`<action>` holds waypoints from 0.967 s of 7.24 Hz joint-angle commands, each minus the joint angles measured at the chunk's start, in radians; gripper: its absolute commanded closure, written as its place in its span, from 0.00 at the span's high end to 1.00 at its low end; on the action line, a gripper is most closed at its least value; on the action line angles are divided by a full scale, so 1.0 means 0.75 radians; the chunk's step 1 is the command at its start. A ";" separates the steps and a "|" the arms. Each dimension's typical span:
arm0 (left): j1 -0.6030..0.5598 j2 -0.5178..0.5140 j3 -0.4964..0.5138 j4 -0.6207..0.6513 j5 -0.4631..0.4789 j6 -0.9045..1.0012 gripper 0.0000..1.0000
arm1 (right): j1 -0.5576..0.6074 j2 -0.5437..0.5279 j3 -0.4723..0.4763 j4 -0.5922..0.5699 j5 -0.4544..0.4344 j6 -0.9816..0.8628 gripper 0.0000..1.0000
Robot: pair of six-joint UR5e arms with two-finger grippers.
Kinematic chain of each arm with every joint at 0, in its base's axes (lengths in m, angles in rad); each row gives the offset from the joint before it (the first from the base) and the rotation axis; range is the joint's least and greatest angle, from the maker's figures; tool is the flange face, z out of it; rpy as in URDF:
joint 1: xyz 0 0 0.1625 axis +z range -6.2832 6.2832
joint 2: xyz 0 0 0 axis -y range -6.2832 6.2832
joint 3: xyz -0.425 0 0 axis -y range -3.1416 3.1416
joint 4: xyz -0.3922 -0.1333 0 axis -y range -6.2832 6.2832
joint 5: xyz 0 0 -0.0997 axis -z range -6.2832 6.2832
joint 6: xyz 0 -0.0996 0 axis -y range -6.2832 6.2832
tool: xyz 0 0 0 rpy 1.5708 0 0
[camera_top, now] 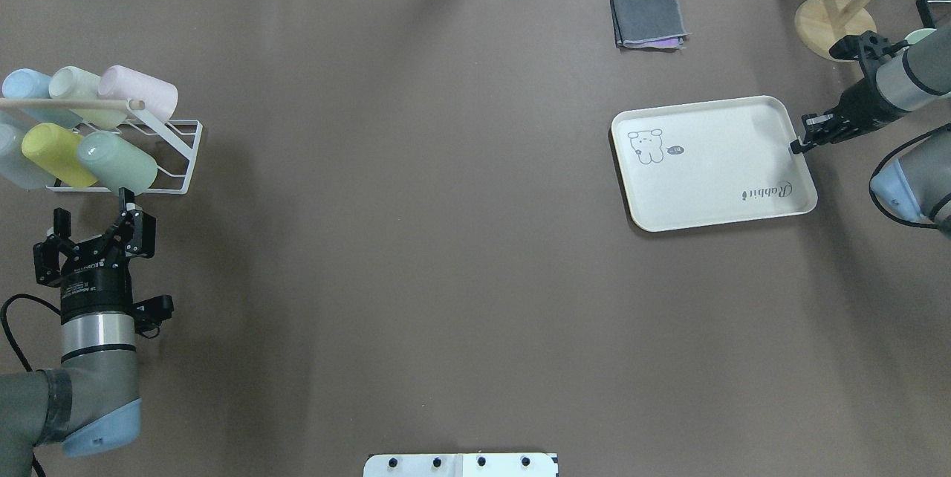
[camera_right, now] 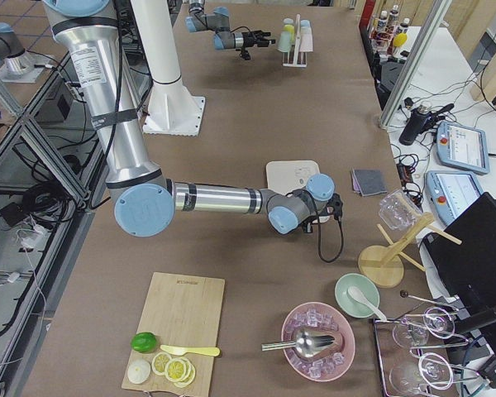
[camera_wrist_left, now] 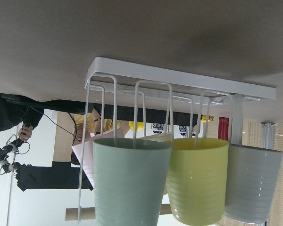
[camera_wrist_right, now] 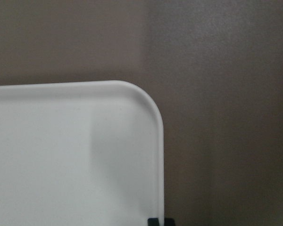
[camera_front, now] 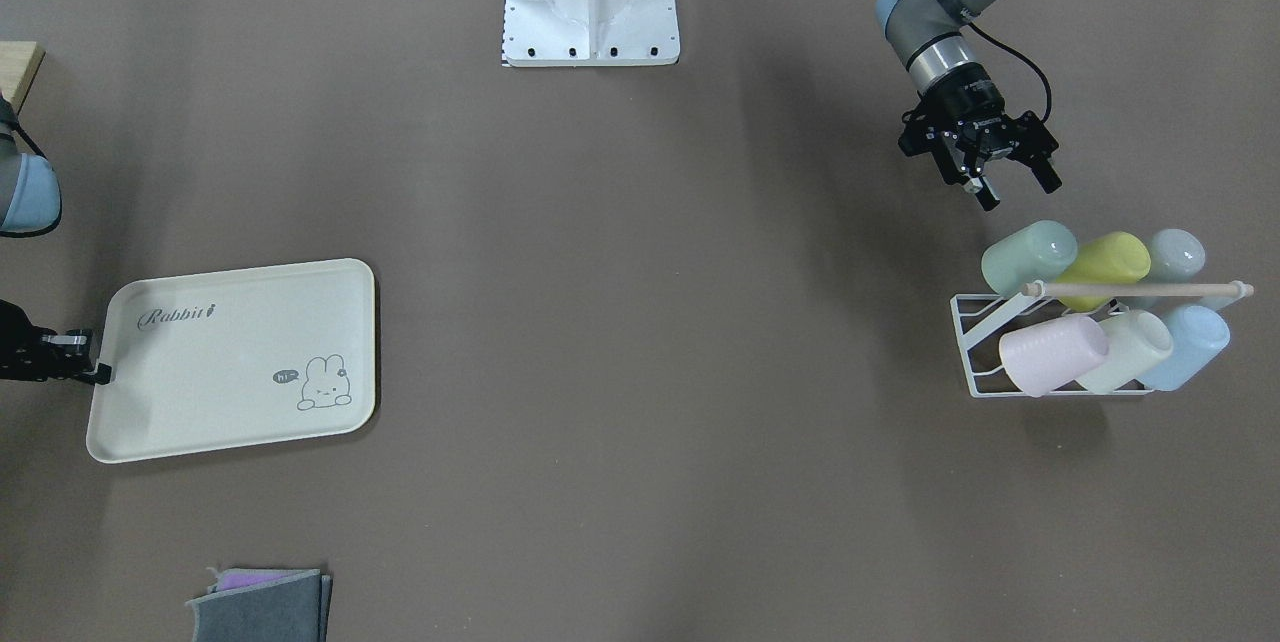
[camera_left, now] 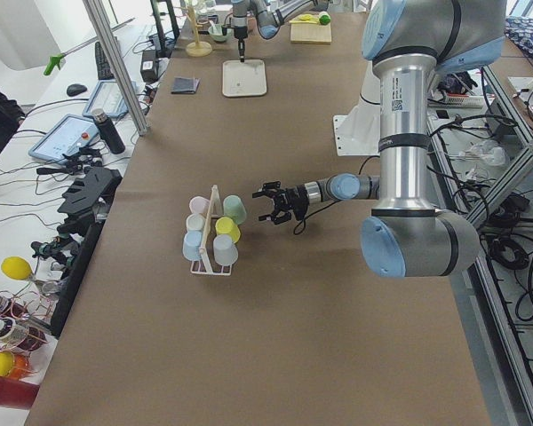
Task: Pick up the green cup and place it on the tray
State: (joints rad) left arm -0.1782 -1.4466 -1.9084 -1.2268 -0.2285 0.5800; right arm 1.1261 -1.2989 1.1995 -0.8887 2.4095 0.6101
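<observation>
My left gripper grabs the green cup around its sides near its closed base next, since the rack's wire loops reach into the cup's opening.
The green cup (camera_front: 1028, 256) hangs upside down on a white wire rack (camera_front: 975, 347), at the end of the row nearest the robot. It also shows in the overhead view (camera_top: 117, 163) and the left wrist view (camera_wrist_left: 129, 183). My left gripper (camera_front: 1018, 192) is open and empty, a short way from the cup's side and pointing at it (camera_top: 93, 211). The cream tray (camera_front: 200, 392) with the "Rabbit" print lies flat on the table, empty (camera_top: 713, 165). My right gripper (camera_front: 100, 374) is shut on the tray's rim at one short side (camera_wrist_right: 159, 220).
The rack also holds a yellow-green cup (camera_front: 1105, 262), a grey cup (camera_front: 1175, 254), a pink cup (camera_front: 1050, 354), a cream cup (camera_front: 1130, 350) and a blue cup (camera_front: 1190, 344) under a wooden bar. A folded grey cloth (camera_front: 265, 604) and a wooden stand (camera_top: 833, 25) lie near the tray.
</observation>
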 commanded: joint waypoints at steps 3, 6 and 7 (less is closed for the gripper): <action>-0.071 -0.108 0.125 -0.003 0.020 0.006 0.98 | -0.053 0.065 0.141 -0.014 0.031 0.116 0.00; -0.130 -0.155 0.168 -0.003 0.027 0.006 0.98 | -0.275 0.230 0.225 -0.014 -0.093 0.588 0.00; -0.145 -0.157 0.168 -0.003 0.025 0.006 0.98 | -0.351 0.289 0.223 -0.018 -0.170 0.685 0.00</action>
State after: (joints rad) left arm -0.2696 -1.5575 -1.7855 -1.2287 -0.2092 0.5844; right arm 0.9381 -1.1392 1.3603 -0.8992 2.3508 1.0161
